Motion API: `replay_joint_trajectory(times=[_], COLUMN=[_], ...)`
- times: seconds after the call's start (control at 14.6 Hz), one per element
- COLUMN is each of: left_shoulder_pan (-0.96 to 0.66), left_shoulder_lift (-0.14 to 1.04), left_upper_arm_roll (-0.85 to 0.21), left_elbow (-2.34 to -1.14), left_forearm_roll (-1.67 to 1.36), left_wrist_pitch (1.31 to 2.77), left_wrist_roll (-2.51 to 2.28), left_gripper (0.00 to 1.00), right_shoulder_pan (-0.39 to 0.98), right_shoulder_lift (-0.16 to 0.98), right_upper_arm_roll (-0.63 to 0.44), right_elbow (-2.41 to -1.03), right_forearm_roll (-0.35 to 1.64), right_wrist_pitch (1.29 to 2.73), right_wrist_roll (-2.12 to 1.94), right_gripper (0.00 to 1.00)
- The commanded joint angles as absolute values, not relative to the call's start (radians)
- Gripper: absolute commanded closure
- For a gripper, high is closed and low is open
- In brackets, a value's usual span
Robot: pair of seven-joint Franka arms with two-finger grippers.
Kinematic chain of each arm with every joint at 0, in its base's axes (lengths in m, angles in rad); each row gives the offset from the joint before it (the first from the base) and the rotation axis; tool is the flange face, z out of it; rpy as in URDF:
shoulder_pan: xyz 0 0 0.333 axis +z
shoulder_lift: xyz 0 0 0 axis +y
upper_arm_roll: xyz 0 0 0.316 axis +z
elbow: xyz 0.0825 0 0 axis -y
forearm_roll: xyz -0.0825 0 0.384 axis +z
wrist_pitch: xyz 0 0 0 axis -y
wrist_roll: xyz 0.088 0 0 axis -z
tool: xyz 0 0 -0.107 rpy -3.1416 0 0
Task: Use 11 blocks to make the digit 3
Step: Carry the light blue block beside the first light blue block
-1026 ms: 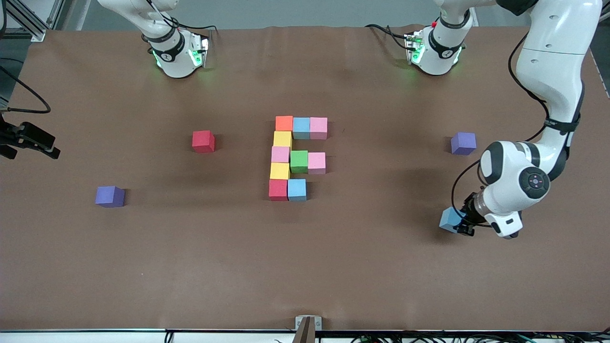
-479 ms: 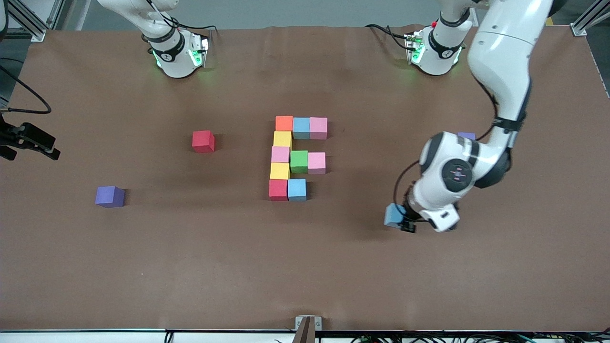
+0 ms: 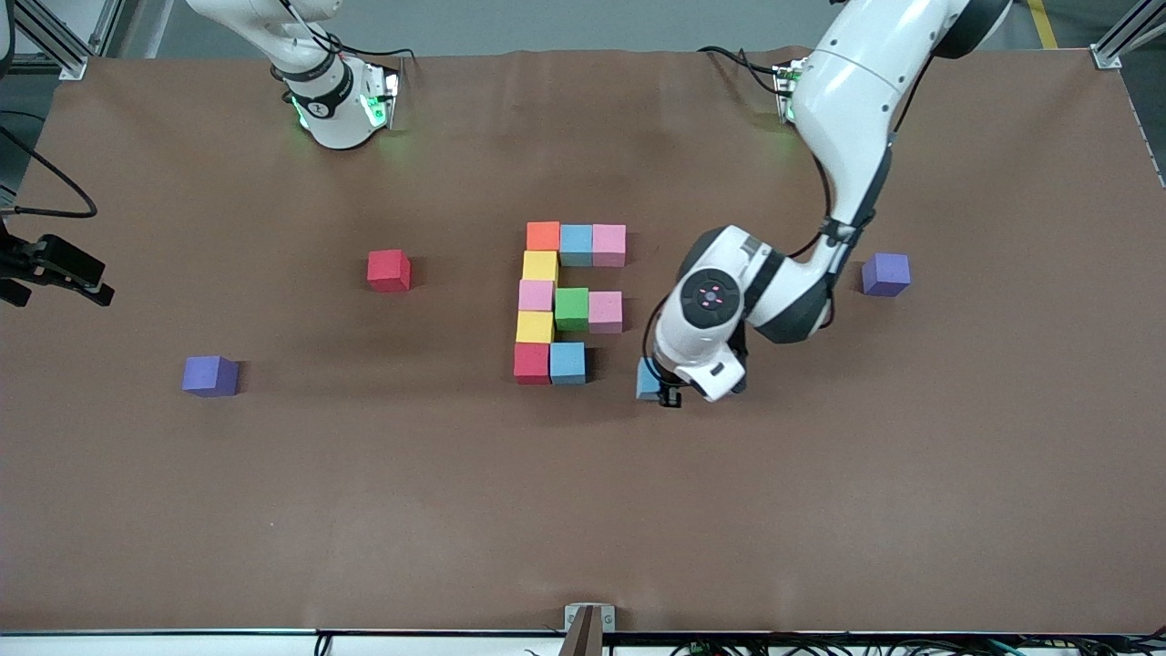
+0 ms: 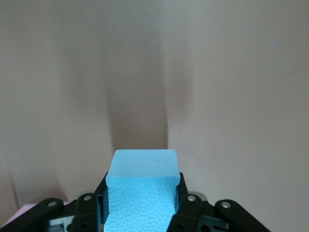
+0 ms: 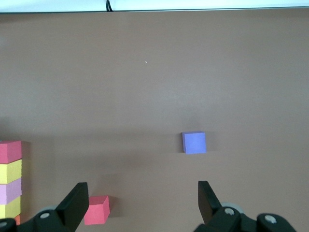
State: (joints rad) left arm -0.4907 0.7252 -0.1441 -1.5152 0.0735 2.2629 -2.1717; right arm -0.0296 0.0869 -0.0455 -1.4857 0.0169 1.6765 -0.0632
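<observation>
My left gripper holds the light blue block short of the row's end [image 3: 596,366] in the front view. It needs to move the block about 9 cm across, toward the first light blue block at that end, and lower it about 3 cm before it opens to let go.
The partial digit 3 [image 3: 565,301] is a blocky figure of several touching blocks in mid-table; its nearest row is a red block [image 3: 531,362] and a light blue one [image 3: 567,362]. My left gripper [image 3: 660,390] is shut on another light blue block [image 3: 648,379], held over the table beside that row, toward the left arm's end. In the left wrist view this block [image 4: 140,193] fills the space between the fingers [image 4: 186,203]. A loose red block [image 3: 389,270] lies toward the right arm's end. My right gripper [image 5: 142,203] waits open and empty at the table's left edge, well away from that red block [image 5: 97,210].
One purple cube [image 3: 210,375] lies near the right arm's end and also shows in the right wrist view [image 5: 194,142]. Another purple cube [image 3: 885,274] sits beside the left arm's elbow. A black device [image 3: 56,264] juts in at the table's edge.
My left arm has swung from the left arm's end of the table toward the figure, carrying the light blue block with it. The right arm and the blocks on the table have not moved.
</observation>
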Motion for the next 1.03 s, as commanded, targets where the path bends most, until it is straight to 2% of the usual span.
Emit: replay_joint_trajectory(times=[0.0,0.27,0.62,0.96], left_shoulder_pan=[-0.538,-0.587,-0.623,-0.638], left_shoulder_lift=[0.744,0.773,0.836,0.845], left_upper_arm_roll=[-0.130,-0.130,-0.121,-0.121], left_elbow=[-1.482,-1.474,-1.390,-1.373], left_forearm_roll=[0.107,0.163,0.164,0.163], left_wrist_pitch=[2.238,2.249,2.249,2.249], left_wrist_roll=[-2.284,-2.393,-2.419,-2.416], left_gripper=[0.89,0.89,0.89,0.89], right_shoulder_pan=[-0.035,-0.034,-0.034,-0.035], right_shoulder_lift=[0.069,0.069,0.069,0.069], right_upper_arm_roll=[-0.040,-0.040,-0.040,-0.040], right_elbow=[-1.505,-1.505,-1.505,-1.505], right_forearm_roll=[-0.002,0.000,-0.002,-0.002], right_wrist_pitch=[1.678,1.675,1.675,1.677], right_wrist_roll=[-0.064,-0.063,-0.063,-0.063], right_gripper=[0.00,0.00,0.00,0.00])
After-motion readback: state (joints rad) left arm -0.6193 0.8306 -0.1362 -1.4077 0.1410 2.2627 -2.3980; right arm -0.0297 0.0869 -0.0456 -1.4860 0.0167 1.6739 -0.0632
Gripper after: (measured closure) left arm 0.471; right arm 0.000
